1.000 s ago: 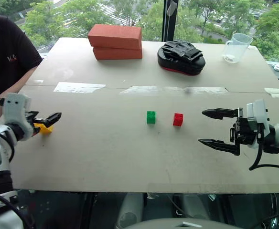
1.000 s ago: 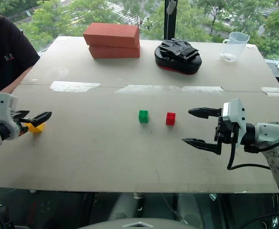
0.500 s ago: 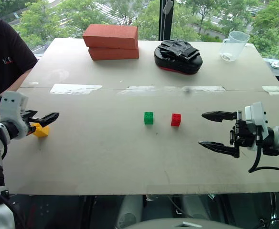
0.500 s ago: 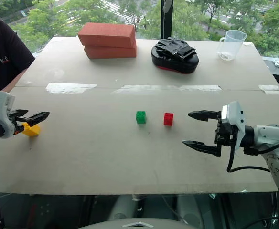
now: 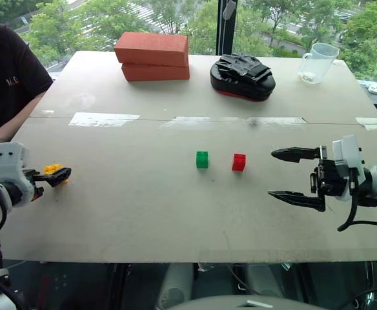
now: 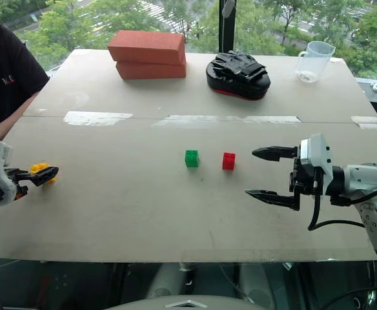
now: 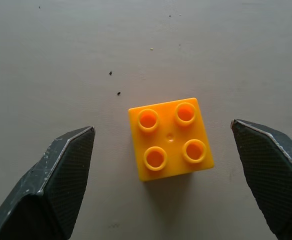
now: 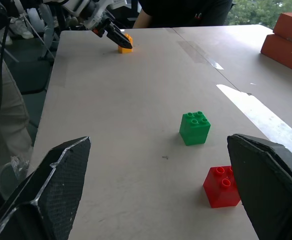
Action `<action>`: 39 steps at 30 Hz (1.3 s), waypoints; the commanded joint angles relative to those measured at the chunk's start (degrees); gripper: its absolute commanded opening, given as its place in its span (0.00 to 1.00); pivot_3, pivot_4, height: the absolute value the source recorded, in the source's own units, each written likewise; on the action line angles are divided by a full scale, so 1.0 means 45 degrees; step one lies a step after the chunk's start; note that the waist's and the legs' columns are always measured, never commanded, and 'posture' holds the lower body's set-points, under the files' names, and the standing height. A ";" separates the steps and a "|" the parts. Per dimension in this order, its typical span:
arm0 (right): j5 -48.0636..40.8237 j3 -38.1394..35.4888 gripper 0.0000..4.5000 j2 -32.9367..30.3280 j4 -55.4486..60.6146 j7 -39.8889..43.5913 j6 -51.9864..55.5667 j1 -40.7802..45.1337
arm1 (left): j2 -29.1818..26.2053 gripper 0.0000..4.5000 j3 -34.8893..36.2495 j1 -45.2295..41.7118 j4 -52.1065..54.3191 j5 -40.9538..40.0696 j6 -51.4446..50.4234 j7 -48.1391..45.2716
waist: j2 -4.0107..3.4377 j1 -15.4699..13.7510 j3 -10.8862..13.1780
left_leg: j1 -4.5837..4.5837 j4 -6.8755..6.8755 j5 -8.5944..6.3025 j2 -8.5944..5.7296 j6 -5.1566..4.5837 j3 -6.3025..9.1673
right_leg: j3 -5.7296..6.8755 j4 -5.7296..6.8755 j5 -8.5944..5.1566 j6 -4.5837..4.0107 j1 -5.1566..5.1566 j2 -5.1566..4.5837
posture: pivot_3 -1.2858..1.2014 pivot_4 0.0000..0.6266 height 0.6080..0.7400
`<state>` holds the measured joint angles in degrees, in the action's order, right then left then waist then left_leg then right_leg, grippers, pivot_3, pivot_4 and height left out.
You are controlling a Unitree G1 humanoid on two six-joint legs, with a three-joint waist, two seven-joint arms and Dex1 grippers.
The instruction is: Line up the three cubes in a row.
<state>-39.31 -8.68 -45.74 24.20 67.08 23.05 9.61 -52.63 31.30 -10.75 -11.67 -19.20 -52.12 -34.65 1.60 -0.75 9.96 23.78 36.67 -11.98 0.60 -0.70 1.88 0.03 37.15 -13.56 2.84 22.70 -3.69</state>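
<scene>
My left gripper's fingers stand beside the cube, low over the table, so it is now time to close on the yellow cube [image 5: 52,169] [image 7: 169,138].
The yellow cube [image 7: 169,138] lies studs up near the table's left edge, between the two fingers of my left gripper [image 5: 58,174]. That gripper is open, and there is a gap on each side of the cube. The green cube [image 5: 202,159] and the red cube [image 5: 239,162] sit side by side at mid-table, a small gap between them. To the right of the red cube my right gripper [image 5: 272,173] hovers, pointing left, open and empty.
Two stacked clay bricks [image 5: 153,57], a black padded mitt [image 5: 243,76] and a clear measuring jug [image 5: 317,63] stand along the far edge. A person in a black shirt [image 5: 8,77] sits at the left corner. Tape strips [image 5: 104,119] cross the table [image 5: 143,213].
My left gripper has sunk and drawn back to the left, so its fingers now straddle the yellow cube. The right gripper and the green and red cubes have stayed put.
</scene>
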 commanded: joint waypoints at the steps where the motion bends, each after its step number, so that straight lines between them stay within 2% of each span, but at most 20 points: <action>1: 0.0048 0.0088 1.00 -0.0101 0.0240 0.0294 -0.0405 0.0291 | 0.0010 0.99 0.0121 -0.0193 0.0582 -0.0107 -0.0276 0.0392 | -0.0001 0.0005 0.0001 | -0.0001 -0.0002 0.0000 0.0000 0.0000 -0.0001 | 0.0000 0.0000 0.0000 0.0001 0.0001 0.0000 | 0.52 0.24 1.00; 3: 0.0127 0.0162 1.00 -0.0122 0.0258 0.0392 -0.0516 0.0310 | 0.0060 0.99 0.0072 -0.0220 0.0577 -0.0105 -0.0277 0.0524 | -0.0001 0.0006 0.0001 | -0.0002 -0.0006 0.0000 0.0000 0.0000 0.0000 | -0.0001 0.0000 0.0001 0.0001 0.0002 0.0001 | 0.52 0.24 1.00; 5: 0.0155 0.0329 1.00 -0.0075 0.0384 0.0567 -0.0712 0.0453 | 0.0088 0.91 -0.0064 -0.0347 0.0427 0.0033 -0.0109 0.0736 | -0.0001 0.0005 0.0001 | -0.0002 -0.0008 0.0000 0.0000 0.0000 -0.0002 | -0.0002 -0.0001 0.0001 0.0001 0.0002 0.0000 | 0.52 0.24 1.00; 7: 0.0173 0.0439 1.00 -0.0011 0.0443 0.0579 -0.0780 0.0624 | 0.0126 0.78 -0.0144 -0.0465 0.0326 -0.0037 -0.0143 0.0766 | -0.0001 0.0006 0.0001 | -0.0002 -0.0008 0.0000 0.0000 0.0000 -0.0002 | -0.0002 -0.0004 0.0001 0.0000 0.0002 0.0000 | 0.52 0.24 1.00; 11: 0.0164 0.0490 1.00 -0.0012 0.0442 0.0482 -0.0744 0.0769 | 0.0173 0.34 -0.0319 -0.0645 0.0148 0.0040 0.0190 0.0883 | 0.0000 -0.0017 0.0000 | -0.0002 -0.0008 0.0000 -0.0001 0.0000 -0.0002 | -0.0001 -0.0004 -0.0001 -0.0003 0.0001 -0.0001 | 0.52 0.24 1.00; 12: 0.0169 0.0472 1.00 -0.0027 0.0452 0.0464 -0.0748 0.0744 | 0.0154 0.28 -0.0369 -0.0667 0.0115 0.0081 0.0266 0.0912 | -0.0001 -0.0017 0.0000 | -0.0001 -0.0008 0.0000 -0.0001 0.0000 -0.0001 | 0.0000 -0.0006 -0.0001 -0.0002 0.0001 -0.0002 | 0.52 0.24 1.00; 19: -0.0090 -0.0178 1.00 -0.0085 0.1020 -0.0196 -0.0542 -0.0078 | 0.0144 0.29 -0.0837 -0.1181 0.0060 -0.0184 0.1240 0.0246 | -0.0001 -0.0048 0.0001 | 0.0001 -0.0030 0.0000 -0.0002 0.0001 0.0003 | 0.0003 -0.0018 0.0000 -0.0003 0.0003 -0.0013 | 0.52 0.24 1.00; 23: -0.0172 -0.0361 1.00 -0.0037 0.1483 -0.0683 -0.0423 -0.0441 | 0.0522 0.29 -0.1620 -0.2294 -0.0045 -0.0750 0.1610 -0.0892 | 0.0001 -0.0026 -0.0001 | 0.0009 -0.0027 0.0001 -0.0014 0.0000 0.0002 | 0.0012 -0.0025 -0.0004 -0.0013 0.0001 -0.0037 | 0.52 0.24 1.00; 28: -0.0168 -0.0566 1.00 0.0058 0.1885 -0.1361 -0.0445 -0.0812 | 0.1272 0.29 -0.3211 -0.4769 -0.1105 -0.0778 0.2151 -0.2009 | 0.0003 -0.0053 -0.0001 | 0.0009 -0.0025 0.0003 -0.0028 -0.0003 0.0001 | 0.0027 -0.0024 0.0005 0.0001 -0.0004 0.0003 | 0.52 0.24 1.00; 32: -0.0175 -0.0976 1.00 0.0358 0.2524 -0.2487 -0.0400 -0.1319 | 0.2317 0.29 -0.5291 -0.7330 -0.2295 -0.0466 0.3403 -0.4175 | 0.0011 -0.0072 0.0000 | 0.0026 -0.0020 0.0004 -0.0061 -0.0004 -0.0029 | 0.0040 -0.0024 0.0019 0.0032 -0.0007 0.0039 | 0.52 0.24 1.00; 35: 0.0010 -0.1307 1.00 0.0511 0.3010 -0.3337 -0.0356 -0.1803 | 0.2806 0.29 -0.6278 -0.8272 -0.3154 0.0011 0.4836 -0.5449 | 0.0010 0.0035 0.0000 | 0.0035 -0.0015 0.0004 -0.0079 -0.0004 -0.0050 | 0.0035 -0.0025 0.0019 0.0035 -0.0008 0.0044 | 0.52 0.24 1.00; 39: -0.0048 -0.1824 1.00 0.0600 0.3657 -0.4185 -0.0166 -0.2637 | 0.2796 0.29 -0.7222 -0.9025 -0.4130 0.0176 0.5843 -0.7890 | 0.0008 0.0316 0.0001 | 0.0023 -0.0021 0.0003 -0.0061 -0.0004 -0.0079 | 0.0009 -0.0023 0.0018 0.0035 -0.0001 0.0077 | 0.52 0.24 1.00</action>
<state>-39.24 -14.53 -43.20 37.81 49.82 22.31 -1.77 -39.02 -0.93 -49.56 -29.60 -18.90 -28.22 -65.99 1.64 0.68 9.96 23.89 36.56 -11.97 0.37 -0.71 1.55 0.07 37.04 -13.48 2.99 22.71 -3.26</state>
